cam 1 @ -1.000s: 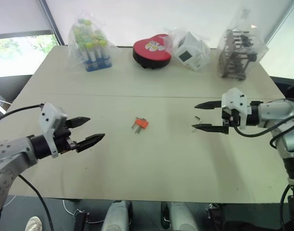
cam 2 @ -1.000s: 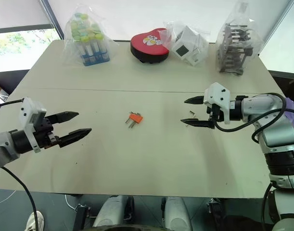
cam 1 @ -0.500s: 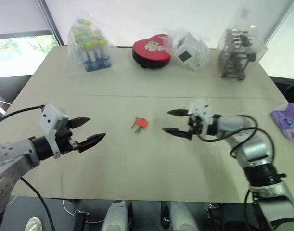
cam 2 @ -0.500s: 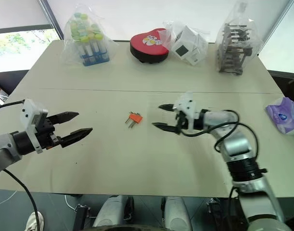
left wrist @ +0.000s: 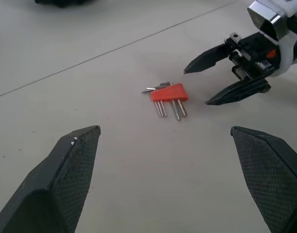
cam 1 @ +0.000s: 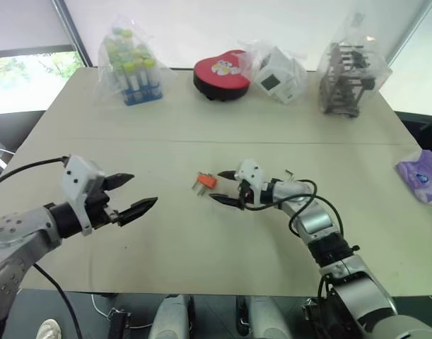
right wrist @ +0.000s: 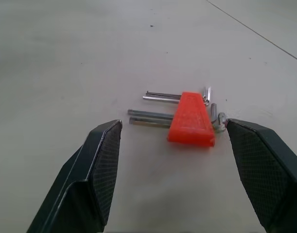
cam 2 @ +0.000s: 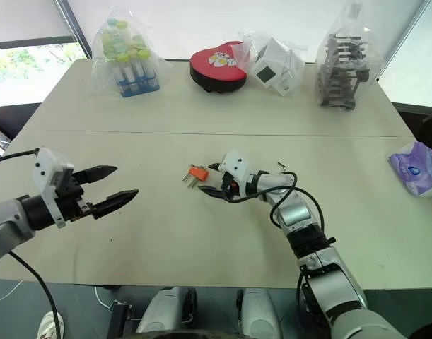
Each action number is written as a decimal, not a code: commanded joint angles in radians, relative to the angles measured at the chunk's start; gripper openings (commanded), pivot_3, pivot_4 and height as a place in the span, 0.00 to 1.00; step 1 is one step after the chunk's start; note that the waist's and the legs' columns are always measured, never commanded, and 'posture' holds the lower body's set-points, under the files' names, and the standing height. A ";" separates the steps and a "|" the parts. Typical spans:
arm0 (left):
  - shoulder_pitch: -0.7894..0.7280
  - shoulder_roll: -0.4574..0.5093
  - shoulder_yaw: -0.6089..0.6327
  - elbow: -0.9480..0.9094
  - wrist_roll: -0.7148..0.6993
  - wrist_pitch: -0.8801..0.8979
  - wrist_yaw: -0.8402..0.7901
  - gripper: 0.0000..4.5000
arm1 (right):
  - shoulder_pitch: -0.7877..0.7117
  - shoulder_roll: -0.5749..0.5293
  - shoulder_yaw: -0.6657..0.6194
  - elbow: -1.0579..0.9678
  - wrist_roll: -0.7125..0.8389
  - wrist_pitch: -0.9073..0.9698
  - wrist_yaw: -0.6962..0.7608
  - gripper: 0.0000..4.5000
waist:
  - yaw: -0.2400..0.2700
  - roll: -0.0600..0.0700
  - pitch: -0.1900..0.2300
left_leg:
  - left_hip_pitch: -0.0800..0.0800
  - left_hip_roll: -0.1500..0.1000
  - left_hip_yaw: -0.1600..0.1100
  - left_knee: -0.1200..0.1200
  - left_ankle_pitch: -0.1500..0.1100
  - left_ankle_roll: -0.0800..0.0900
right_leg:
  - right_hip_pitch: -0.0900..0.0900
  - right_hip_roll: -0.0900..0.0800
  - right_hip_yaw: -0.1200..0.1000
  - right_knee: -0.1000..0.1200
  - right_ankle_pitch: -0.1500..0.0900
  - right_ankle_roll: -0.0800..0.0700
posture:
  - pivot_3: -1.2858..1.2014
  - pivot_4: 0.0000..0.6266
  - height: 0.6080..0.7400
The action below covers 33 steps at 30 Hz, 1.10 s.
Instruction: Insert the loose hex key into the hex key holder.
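Observation:
I should next grab the hex key holder with my right gripper, because its open fingers are already close to the orange block (cam 1: 207, 180) (left wrist: 168, 93), while my left gripper is still farther away.
The hex key holder (cam 1: 207, 181) is a small orange block with thin grey keys sticking out, lying mid-table. My right gripper (cam 1: 216, 186) is open, low over the table, its fingertips just right of the holder without touching it. In the right wrist view the holder (right wrist: 191, 119) lies ahead between the two black fingers (right wrist: 97, 165). The loose hex key (cam 1: 290, 172), a tiny grey L, rests on the table behind my right forearm. My left gripper (cam 1: 145, 189) hovers open and empty, well left of the holder.
Along the far edge stand a bag of tubes (cam 1: 131, 67), a red heart-shaped tin (cam 1: 221, 73), a bagged white cube (cam 1: 279, 76) and a bagged black rack (cam 1: 343, 78). A purple tissue pack (cam 1: 419, 176) lies at the right edge.
My right gripper has swept left and down, from beside the loose hex key to just right of the holder. The left gripper has stayed put.

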State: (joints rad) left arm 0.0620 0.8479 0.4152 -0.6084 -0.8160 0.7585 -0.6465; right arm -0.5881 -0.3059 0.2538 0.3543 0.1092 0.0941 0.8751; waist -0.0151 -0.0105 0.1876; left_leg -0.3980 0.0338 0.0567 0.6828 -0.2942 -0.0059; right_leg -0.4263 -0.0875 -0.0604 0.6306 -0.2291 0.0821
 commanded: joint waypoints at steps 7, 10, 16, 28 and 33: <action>0.026 -0.005 0.032 -0.044 0.004 -0.016 0.013 1.00 | -0.054 0.050 -0.009 0.148 -0.059 -0.119 -0.034 0.79 | 0.000 0.000 0.000 | 0.000 0.000 0.000 0.000 0.000 0.000 | 0.000 0.000 0.000 0.000 0.000 0.000 | 0.52 0.24 1.00; 0.032 -0.005 0.035 -0.048 0.005 -0.017 0.014 1.00 | -0.055 0.057 -0.010 0.179 -0.067 -0.136 -0.036 0.79 | -0.001 0.000 0.000 | 0.000 0.000 0.000 0.000 0.000 0.000 | 0.000 0.000 0.000 0.000 0.000 0.000 | 0.52 0.24 1.00; 0.041 -0.006 0.034 -0.050 0.009 -0.025 0.016 1.00 | -0.058 0.068 -0.014 0.206 -0.076 -0.149 -0.048 0.79 | -0.002 0.000 0.000 | 0.001 0.000 0.000 0.000 0.000 -0.001 | 0.000 0.000 0.000 0.001 0.000 0.000 | 0.52 0.24 1.00; 0.007 -0.016 0.022 -0.028 0.006 -0.030 0.014 1.00 | -0.053 0.045 -0.009 0.144 -0.127 -0.225 -0.073 0.22 | -0.001 0.000 0.000 | 0.002 0.000 0.000 0.000 0.000 -0.001 | 0.001 0.000 0.001 0.001 0.000 0.000 | 0.52 0.24 1.00; -0.166 -0.020 -0.014 0.053 -0.067 0.013 0.012 1.00 | -0.104 -0.050 -0.010 0.089 -0.296 -0.550 -0.232 0.22 | 0.003 0.001 0.001 | 0.000 -0.001 0.000 0.000 0.001 -0.002 | 0.000 -0.001 0.001 0.000 0.000 0.000 | 0.52 0.24 1.00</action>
State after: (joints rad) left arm -0.0764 0.8243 0.4035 -0.5584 -0.8506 0.7657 -0.6297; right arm -0.6486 -0.3366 0.2609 0.5048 -0.1395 -0.3482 0.7015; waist -0.0116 -0.0099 0.1882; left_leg -0.3979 0.0326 0.0568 0.6830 -0.2932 -0.0077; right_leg -0.4261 -0.0880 -0.0596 0.6307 -0.2289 0.0822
